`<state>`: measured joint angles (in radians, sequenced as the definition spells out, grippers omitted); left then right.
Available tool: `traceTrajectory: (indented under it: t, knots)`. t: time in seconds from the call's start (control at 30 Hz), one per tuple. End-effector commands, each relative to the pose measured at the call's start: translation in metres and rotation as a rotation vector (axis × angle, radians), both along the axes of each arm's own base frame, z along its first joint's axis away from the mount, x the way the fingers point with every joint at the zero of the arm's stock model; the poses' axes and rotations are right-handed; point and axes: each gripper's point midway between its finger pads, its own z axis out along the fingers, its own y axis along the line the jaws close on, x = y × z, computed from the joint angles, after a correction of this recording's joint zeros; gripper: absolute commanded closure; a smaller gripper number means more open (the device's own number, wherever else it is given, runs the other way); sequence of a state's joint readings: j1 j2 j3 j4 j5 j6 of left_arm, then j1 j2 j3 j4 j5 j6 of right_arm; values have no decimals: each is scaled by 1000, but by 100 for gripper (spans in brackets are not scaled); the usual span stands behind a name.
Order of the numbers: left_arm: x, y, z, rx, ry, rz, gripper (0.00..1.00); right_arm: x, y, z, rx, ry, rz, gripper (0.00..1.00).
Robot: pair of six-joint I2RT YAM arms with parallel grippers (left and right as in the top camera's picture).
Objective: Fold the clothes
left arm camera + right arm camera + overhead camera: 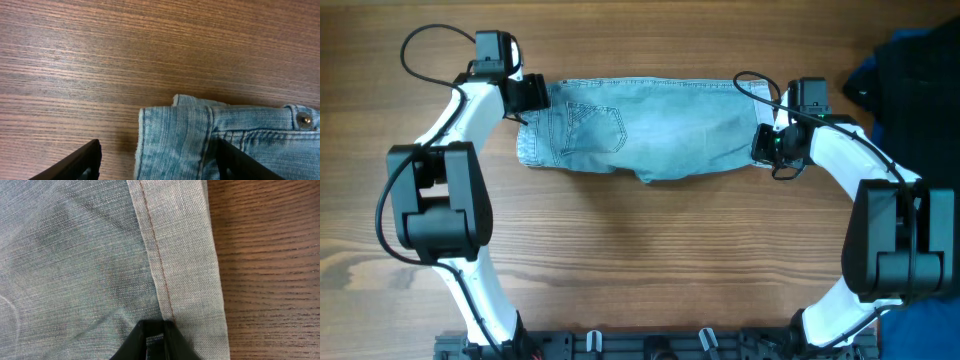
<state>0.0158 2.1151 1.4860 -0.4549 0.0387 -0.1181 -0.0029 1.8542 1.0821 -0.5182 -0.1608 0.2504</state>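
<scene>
I should grab the jeans by their upper waistband corner at the far edge of the jeans next, with my left gripper. Then it can pull the jeans' upper layer open for folding.
A pair of light blue jeans (640, 130) lies folded lengthwise across the far part of the wooden table, waistband to the left and leg hems to the right. My left gripper (525, 100) is open at the waistband end. In the left wrist view its fingers (157, 167) straddle the waistband corner (225, 145), near a metal button (303, 119). My right gripper (767, 148) is at the hem end. In the right wrist view its fingers (156, 340) are pinched together on the denim (75, 255) beside the stitched hem.
A heap of dark blue and black clothing (910, 70) lies at the far right corner. Something blue (920, 335) shows at the near right corner. A dark rail (650, 345) runs along the front edge. Bare wood (650, 260) spreads in front of the jeans.
</scene>
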Motion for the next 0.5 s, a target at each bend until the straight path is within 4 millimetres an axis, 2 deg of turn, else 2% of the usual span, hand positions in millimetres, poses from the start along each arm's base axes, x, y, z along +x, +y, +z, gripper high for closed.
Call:
traceTrajectory:
  t: [0.0,0.07,0.1,0.13,0.2,0.27,0.33,0.4,0.47]
  knots:
    - [4,4,-4,0,-9,10,26,-27,1,-28,-1,106,-7,86]
    - [5,-3,-4,-33,-12,-8,22,-27,1,-28,-1,104,-7,86]
    - [6,-4,-3,-40,-18,-12,24,-27,1,-28,-1,104,-7,86]
    - [7,-6,-2,-51,-21,-18,31,-27,1,-28,-1,104,-7,86]
    - [6,-13,0,-129,-24,-44,22,-27,1,-28,-1,104,-7,85]
    - [5,-11,4,-231,-28,-57,21,-27,1,-28,-1,105,-7,85]
    - [4,-1,9,-320,-40,-54,20,-27,1,-28,-1,105,-7,85]
    - [2,19,8,-328,-38,-14,19,-27,1,-28,0,105,-8,85]
    - [-2,28,5,-331,-25,5,18,-27,1,-28,0,105,-9,85]
